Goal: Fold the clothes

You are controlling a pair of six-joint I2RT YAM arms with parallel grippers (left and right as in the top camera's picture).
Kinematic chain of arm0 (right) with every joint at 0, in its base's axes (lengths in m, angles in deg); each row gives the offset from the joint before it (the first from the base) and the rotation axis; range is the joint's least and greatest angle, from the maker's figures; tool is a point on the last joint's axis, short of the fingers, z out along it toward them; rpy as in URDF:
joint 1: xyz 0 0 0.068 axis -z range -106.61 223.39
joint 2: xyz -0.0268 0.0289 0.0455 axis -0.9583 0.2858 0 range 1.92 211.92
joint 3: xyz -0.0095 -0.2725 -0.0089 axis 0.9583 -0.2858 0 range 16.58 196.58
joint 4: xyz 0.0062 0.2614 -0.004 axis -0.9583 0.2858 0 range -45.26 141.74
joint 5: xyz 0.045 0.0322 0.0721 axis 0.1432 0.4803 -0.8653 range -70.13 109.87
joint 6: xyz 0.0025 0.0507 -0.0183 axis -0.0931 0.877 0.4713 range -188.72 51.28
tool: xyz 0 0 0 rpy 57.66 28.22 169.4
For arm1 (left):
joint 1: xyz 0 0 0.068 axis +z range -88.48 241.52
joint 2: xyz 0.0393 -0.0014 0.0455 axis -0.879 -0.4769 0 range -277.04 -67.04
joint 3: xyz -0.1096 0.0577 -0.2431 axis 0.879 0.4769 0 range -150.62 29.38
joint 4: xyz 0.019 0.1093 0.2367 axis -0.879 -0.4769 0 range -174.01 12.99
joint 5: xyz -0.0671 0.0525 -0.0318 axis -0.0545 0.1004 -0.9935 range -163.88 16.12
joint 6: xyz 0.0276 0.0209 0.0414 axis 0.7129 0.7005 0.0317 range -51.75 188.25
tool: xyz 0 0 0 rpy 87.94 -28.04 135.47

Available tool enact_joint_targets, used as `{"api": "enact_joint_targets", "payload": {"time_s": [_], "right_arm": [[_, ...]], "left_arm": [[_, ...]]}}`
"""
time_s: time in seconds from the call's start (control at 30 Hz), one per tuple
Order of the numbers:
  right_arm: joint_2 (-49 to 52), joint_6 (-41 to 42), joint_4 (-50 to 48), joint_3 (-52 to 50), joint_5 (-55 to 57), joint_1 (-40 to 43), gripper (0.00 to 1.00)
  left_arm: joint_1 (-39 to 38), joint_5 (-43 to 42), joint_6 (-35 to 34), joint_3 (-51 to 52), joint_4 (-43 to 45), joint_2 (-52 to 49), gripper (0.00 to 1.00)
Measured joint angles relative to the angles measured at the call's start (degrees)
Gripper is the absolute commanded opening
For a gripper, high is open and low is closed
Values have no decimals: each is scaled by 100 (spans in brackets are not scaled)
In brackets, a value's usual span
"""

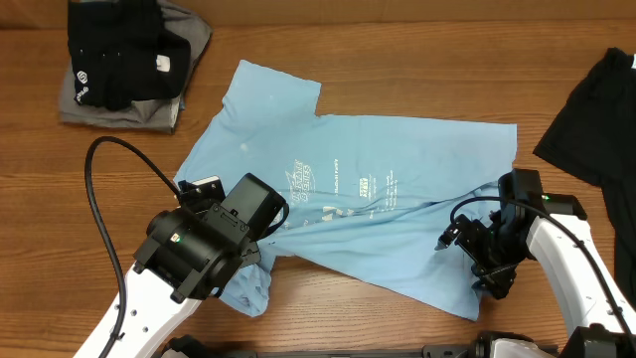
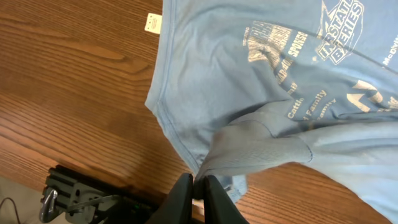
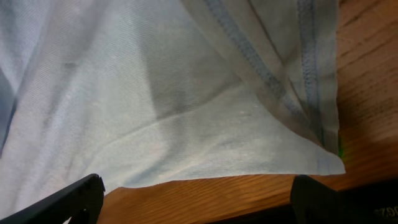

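Observation:
My left gripper should open now, because the gathered fold is high above the T-shirt's near part and flat wood and would drop onto them.
A light blue T-shirt [image 1: 397,179] with white lettering lies spread across the middle of the wooden table. Its near-left part is bunched up under my left arm. My left gripper [image 2: 199,186] is shut on a gathered fold of the T-shirt [image 2: 261,81] well above the table, with the cloth running up from between the narrow jaws. My right gripper [image 1: 452,239] hovers at the shirt's right hem. In the right wrist view the right gripper [image 3: 196,193] stands wide open over bare wood, and the stitched hem corner [image 3: 311,143] lies just ahead of it, with nothing between the fingers.
A pile of folded black and grey clothes [image 1: 124,60] sits at the back left. Another black garment [image 1: 596,109] lies at the right edge. A white tag [image 2: 153,22] shows at the shirt's collar. Black hardware [image 2: 81,193] sits at the table's near edge.

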Motion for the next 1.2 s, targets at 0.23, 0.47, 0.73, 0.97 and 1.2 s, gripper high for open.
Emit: {"api": "enact_joint_targets", "payload": {"time_s": [0.23, 0.47, 0.73, 0.97, 1.2], "right_arm": [[-168, 649, 238, 0, 608, 0, 100], [-448, 977, 365, -50, 839, 2, 100], [-461, 1071, 269, -470, 817, 2, 100], [-461, 1207, 188, -903, 817, 2, 100], [-461, 1272, -122, -1338, 793, 0, 100]], "left_arm": [[0, 33, 22, 0, 20, 0, 17], [0, 35, 68, 0, 31, 0, 16], [0, -85, 363, 7, 129, 0, 73], [0, -619, 789, 634, 667, 0, 80], [0, -811, 903, 964, 780, -105, 81]]}}
